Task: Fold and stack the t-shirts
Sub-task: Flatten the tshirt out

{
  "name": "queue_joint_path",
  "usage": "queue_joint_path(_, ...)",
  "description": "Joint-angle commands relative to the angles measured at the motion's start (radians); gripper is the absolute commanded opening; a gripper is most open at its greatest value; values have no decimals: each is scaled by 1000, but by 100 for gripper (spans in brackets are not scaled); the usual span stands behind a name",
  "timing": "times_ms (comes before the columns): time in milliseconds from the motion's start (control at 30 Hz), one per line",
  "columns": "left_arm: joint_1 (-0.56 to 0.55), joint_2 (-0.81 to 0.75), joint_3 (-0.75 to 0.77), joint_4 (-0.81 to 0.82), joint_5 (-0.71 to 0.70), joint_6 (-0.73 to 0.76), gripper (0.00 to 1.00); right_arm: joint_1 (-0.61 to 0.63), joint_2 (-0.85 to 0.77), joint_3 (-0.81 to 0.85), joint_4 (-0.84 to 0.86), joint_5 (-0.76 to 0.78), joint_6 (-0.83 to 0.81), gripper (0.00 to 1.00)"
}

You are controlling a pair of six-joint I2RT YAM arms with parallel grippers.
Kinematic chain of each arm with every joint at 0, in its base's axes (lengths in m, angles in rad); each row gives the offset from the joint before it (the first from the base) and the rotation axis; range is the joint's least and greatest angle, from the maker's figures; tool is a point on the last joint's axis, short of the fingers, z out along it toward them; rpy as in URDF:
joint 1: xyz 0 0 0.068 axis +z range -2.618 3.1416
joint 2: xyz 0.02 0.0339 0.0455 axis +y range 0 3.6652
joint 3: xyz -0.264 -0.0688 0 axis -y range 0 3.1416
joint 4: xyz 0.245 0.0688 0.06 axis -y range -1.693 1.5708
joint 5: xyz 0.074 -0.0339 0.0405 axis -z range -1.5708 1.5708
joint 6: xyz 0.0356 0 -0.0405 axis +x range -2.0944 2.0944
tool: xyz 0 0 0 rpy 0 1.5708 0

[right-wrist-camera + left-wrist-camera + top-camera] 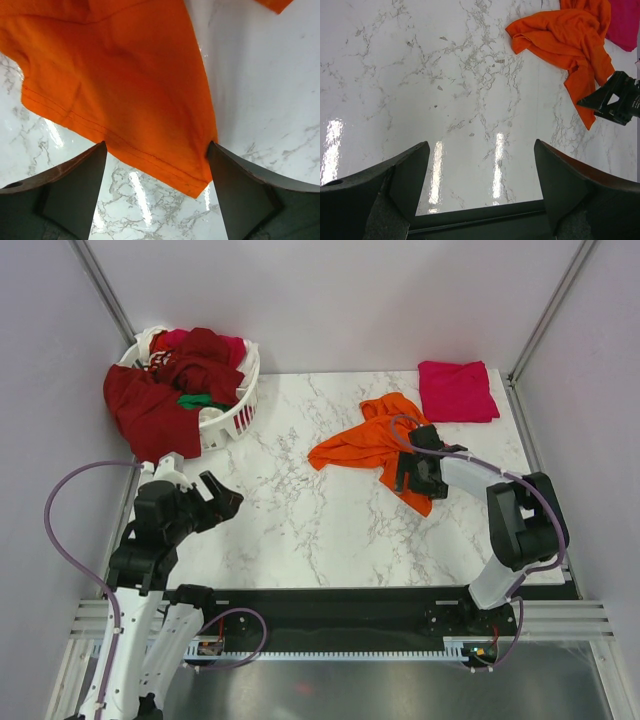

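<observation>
The fingers of my right gripper are down at the cloth in the right wrist view, so it should close on the hem corner now.
An orange t-shirt [365,443] lies crumpled on the marble table [300,530], right of centre. It also shows in the left wrist view [570,37] and in the right wrist view [125,85]. My right gripper [408,478] is open, low over the shirt's lower hem corner, its fingers [240,195] either side of the hem [157,162]. A magenta-pink t-shirt [457,390] lies folded at the far right. Dark red and crimson shirts [165,390] and a green one [200,400] fill and hang over the white basket [235,418]. My left gripper [222,498] is open and empty above the table's left side.
The basket stands at the far left corner, a dark red shirt draped over its near side onto the table. Grey walls close the back and both sides. A black rail [330,605] runs along the near edge.
</observation>
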Motion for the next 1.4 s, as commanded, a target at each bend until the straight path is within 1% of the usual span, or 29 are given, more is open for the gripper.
queue_joint_path(0,-4,2,-14,37,23,39,92,1,-10,-58,52,-48,18,90)
queue_joint_path(67,-2,8,-17,39,17,37,92,1,-10,-101,74,-54,19,88)
queue_joint_path(133,-4,23,-19,40,7,33,91,1,-12,-131,86,-53,21,84)
queue_joint_path(167,-2,42,-17,42,10,34,90,1,-12,-136,100,-57,24,76)
queue_joint_path(233,-4,69,-17,53,17,33,88,1,-5,-144,115,-69,25,65)
queue_joint_path(267,-7,89,-14,69,23,34,88,1,4,-142,126,-79,24,45)
queue_joint_path(300,-12,111,-5,80,25,34,88,1,7,-139,132,-97,24,32)
queue_joint_path(333,-21,170,0,96,22,31,87,1,8,-139,137,-108,19,20)
queue_joint_path(367,-50,201,3,115,10,20,87,1,4,-138,143,-117,18,0)
queue_joint_path(400,-70,270,11,163,1,13,87,0,-5,-139,143,-126,19,0)
queue_joint_path(433,-120,305,17,186,-30,5,87,1,-19,-144,143,-126,21,0)
queue_joint_path(500,-183,394,53,255,-81,-15,86,0,-85,-153,137,-117,24,0)
queue_joint_path(533,-214,495,73,273,-128,-13,87,1,-111,-161,114,-85,27,0)
queue_joint_path(567,-275,549,99,292,-162,-9,86,1,-169,-167,103,-68,34,0)
queue_joint_path(633,-335,672,182,350,-202,5,91,0,-228,-196,88,-44,39,0)
queue_joint_path(667,-340,794,251,366,-196,11,92,0,-278,-207,86,-48,42,0)
queue_joint_path(733,-344,926,326,398,-168,16,92,1,-312,-244,88,-82,42,0)
queue_joint_path(767,-346,1039,365,404,-156,29,92,0,-330,-254,88,-123,38,0)
queue_joint_path(800,-347,1084,433,413,-150,39,91,1,-337,-264,88,-140,37,0)
queue_joint_path(833,-351,1123,467,425,-148,51,90,1,-347,-283,85,-149,37,0)
queue_joint_path(867,-351,1169,500,429,-147,71,89,0,-372,-294,80,-192,41,0)
queue_joint_path(900,-352,1235,561,430,-145,85,88,1,-389,-306,80,-204,45,0)
queue_joint_path(1000,-352,1356,665,432,-138,141,86,1,-455,-348,65,-231,44,0)
queue_joint_path(1067,-352,1407,711,432,-139,167,86,1,-482,-362,48,-231,36,0)
queue_joint_path(1167,-352,1481,767,432,-121,163,86,3,-473,-353,48,-261,33,0)
queue_joint_path(1200,-352,1490,777,432,-121,157,83,3,-467,-342,48,-264,30,0)
queue_joint_path(1267,-352,1496,776,432,-122,142,80,1,-455,-336,42,-258,19,0)
queue_joint_path(1300,-352,1493,764,432,-122,138,74,3,-453,-337,42,-258,19,0)
queue_joint_path(1367,-352,1473,744,432,-121,135,70,3,-449,-337,43,-257,16,0)
